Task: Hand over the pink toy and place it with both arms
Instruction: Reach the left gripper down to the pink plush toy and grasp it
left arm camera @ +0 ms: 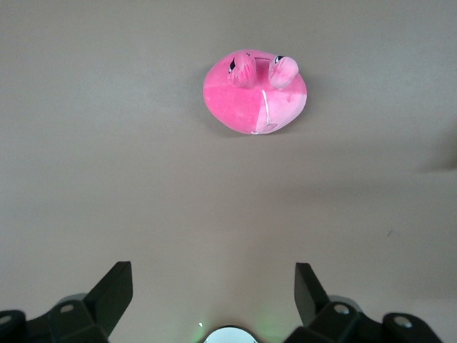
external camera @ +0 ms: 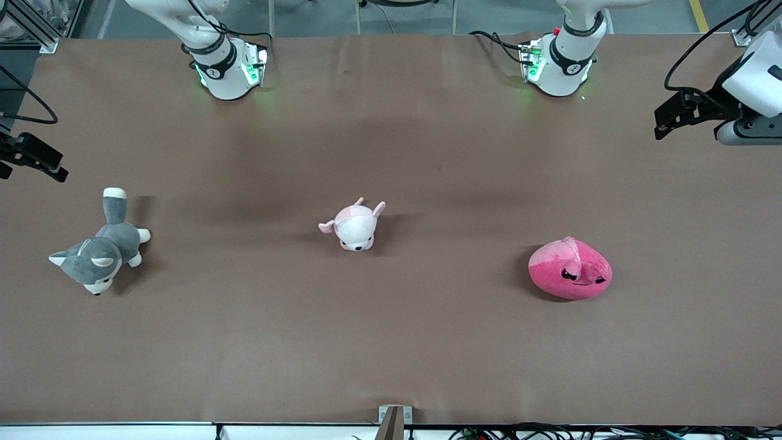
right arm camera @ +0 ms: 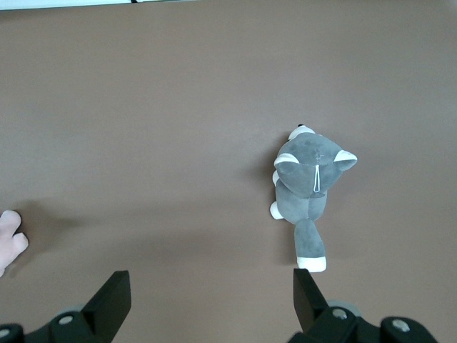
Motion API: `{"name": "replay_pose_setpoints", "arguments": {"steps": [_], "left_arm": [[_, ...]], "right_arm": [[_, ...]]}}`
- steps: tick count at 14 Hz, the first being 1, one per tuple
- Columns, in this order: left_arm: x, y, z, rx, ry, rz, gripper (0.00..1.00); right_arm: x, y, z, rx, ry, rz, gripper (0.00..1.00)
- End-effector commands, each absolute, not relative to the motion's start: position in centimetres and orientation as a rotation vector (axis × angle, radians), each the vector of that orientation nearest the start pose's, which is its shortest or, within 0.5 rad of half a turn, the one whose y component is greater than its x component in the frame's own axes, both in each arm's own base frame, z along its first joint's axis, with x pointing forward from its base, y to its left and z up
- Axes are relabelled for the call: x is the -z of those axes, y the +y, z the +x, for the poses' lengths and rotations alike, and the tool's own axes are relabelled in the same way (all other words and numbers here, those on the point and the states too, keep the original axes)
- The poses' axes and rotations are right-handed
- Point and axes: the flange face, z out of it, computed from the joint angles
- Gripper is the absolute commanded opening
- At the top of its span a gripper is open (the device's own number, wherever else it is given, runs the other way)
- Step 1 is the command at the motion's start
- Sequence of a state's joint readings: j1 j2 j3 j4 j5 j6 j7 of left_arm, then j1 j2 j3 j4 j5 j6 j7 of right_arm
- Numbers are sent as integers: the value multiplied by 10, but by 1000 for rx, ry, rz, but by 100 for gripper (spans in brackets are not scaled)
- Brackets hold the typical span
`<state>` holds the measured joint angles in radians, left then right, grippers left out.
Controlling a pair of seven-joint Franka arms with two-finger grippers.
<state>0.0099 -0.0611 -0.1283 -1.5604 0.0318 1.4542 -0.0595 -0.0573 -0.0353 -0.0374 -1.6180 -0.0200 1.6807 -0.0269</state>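
Next, my left gripper grabs the pink toy by one ear [left arm camera: 245, 71] beside its eye, to hand the toy over to my right gripper.
The pink toy [external camera: 570, 269] is a round hot-pink plush with black angry eyes. It lies on the brown table toward the left arm's end and also shows in the left wrist view [left arm camera: 255, 91]. My left gripper [external camera: 672, 116] hangs high over that end of the table. It is open and empty [left arm camera: 213, 275], well apart from the toy. My right gripper [external camera: 36, 157] hangs high over the right arm's end of the table, open and empty [right arm camera: 211, 282].
A pale pink-and-white plush animal [external camera: 354, 225] lies at the table's middle. A grey-and-white plush animal [external camera: 101, 247] lies toward the right arm's end and shows in the right wrist view [right arm camera: 308, 189]. The arm bases [external camera: 223, 67] [external camera: 559, 61] stand farthest from the front camera.
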Motion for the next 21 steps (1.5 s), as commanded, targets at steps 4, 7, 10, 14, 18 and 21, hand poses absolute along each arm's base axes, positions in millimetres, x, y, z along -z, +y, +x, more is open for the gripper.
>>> {"name": "replay_pose_setpoints", "arguments": {"steps": [4, 7, 10, 14, 18, 21], "left_arm": [[-644, -53, 528, -77, 68, -3088, 100], [-609, -52, 564, -38, 65, -3104, 100], [-554, -56, 604, 6, 66, -3125, 100], [-470, -62, 640, 151, -41, -3153, 100], [-411, -68, 659, 135, -134, -3165, 95], [-391, -69, 666, 128, -180, -3171, 82]], "right_arm": [[-634, -56, 545, 172, 88, -3180, 100], [-634, -56, 545, 172, 88, -3180, 100], [-634, -56, 545, 172, 91, -3180, 100], [-634, -56, 545, 169, 91, -3180, 100], [-632, -56, 544, 157, 91, -3179, 100], [-633, -56, 544, 160, 96, -3177, 100]]}}
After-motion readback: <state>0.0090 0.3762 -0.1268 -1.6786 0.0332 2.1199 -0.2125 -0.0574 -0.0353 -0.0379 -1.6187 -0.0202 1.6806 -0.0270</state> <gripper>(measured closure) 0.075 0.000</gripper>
